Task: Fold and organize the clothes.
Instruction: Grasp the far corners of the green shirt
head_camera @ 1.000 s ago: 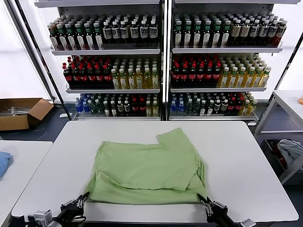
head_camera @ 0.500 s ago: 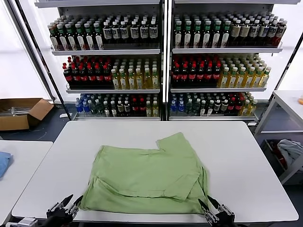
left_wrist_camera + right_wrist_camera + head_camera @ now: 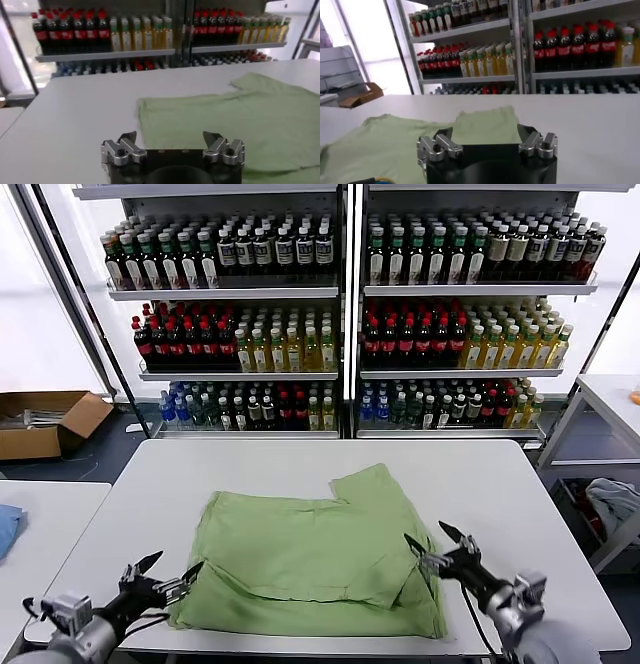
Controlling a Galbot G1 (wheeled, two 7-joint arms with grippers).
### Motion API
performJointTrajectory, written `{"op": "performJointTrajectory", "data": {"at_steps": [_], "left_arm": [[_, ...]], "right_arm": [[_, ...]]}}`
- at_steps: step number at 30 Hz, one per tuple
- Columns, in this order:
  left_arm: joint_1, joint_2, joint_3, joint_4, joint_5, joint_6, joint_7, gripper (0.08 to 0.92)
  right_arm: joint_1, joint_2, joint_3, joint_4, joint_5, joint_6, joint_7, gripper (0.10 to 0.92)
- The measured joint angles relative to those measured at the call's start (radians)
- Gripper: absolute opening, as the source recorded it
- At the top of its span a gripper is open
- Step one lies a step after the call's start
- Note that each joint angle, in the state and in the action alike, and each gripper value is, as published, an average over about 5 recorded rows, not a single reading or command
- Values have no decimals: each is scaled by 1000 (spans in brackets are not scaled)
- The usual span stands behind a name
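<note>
My left gripper is going to grab the light green shirt next by the plain corner (image 3: 219,497) across from its sleeve flap (image 3: 366,484) to fold it.
The clothes are one light green shirt (image 3: 310,559), lying flat with its plain side up on the white table (image 3: 500,484). A sleeve flap points toward the far right and a folded layer runs along the near edge. My left gripper (image 3: 172,564) is open and empty, hovering just off the shirt's near left corner. My right gripper (image 3: 428,534) is open and empty too, standing over the shirt's right edge. In the left wrist view the left gripper (image 3: 170,136) has the shirt (image 3: 225,110) spread beyond it. In the right wrist view the right gripper (image 3: 485,131) faces the shirt (image 3: 395,145).
Shelves of bottles (image 3: 345,314) stand behind the table. A cardboard box (image 3: 45,422) lies on the floor at the left. A side table with a blue cloth (image 3: 5,529) is at the left. A table with cloth under it (image 3: 615,504) stands at the right.
Both grippers have opened and let go of the shirt's near corners. They rose and moved farther in over the table. The shirt's near edge ended up closer to the table's front.
</note>
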Motion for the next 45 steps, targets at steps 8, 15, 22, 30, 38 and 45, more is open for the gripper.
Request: {"op": "performJointTrajectory", "data": {"at_steps": [8,15,22,30,38,45], "left_arm": [[-238,98,148,215,-36,-3,16,823],[-431,122,268,400,-49,-8,16,823],[-583,121,359,559,-53,-18,18,823],[-683,107,415,676,-49,-18,11,823],[-718,92,440,739,-44,-20,3,823],[-715,85,447,741,-40,-21,3,773]], "right_arm": [[316,33,-170,-263,-3,-42,-34,823],[496,75,-274,-445,-17,-70,-41,823],[584,113,-328,-569,-31,-90,-38,823],[635,138,-374,-643,-46,-100,-41,823],[657,147,-411,-679,-59,-113,-41,695],[655,149,-421,-682,-59,-117,-40,496]]}}
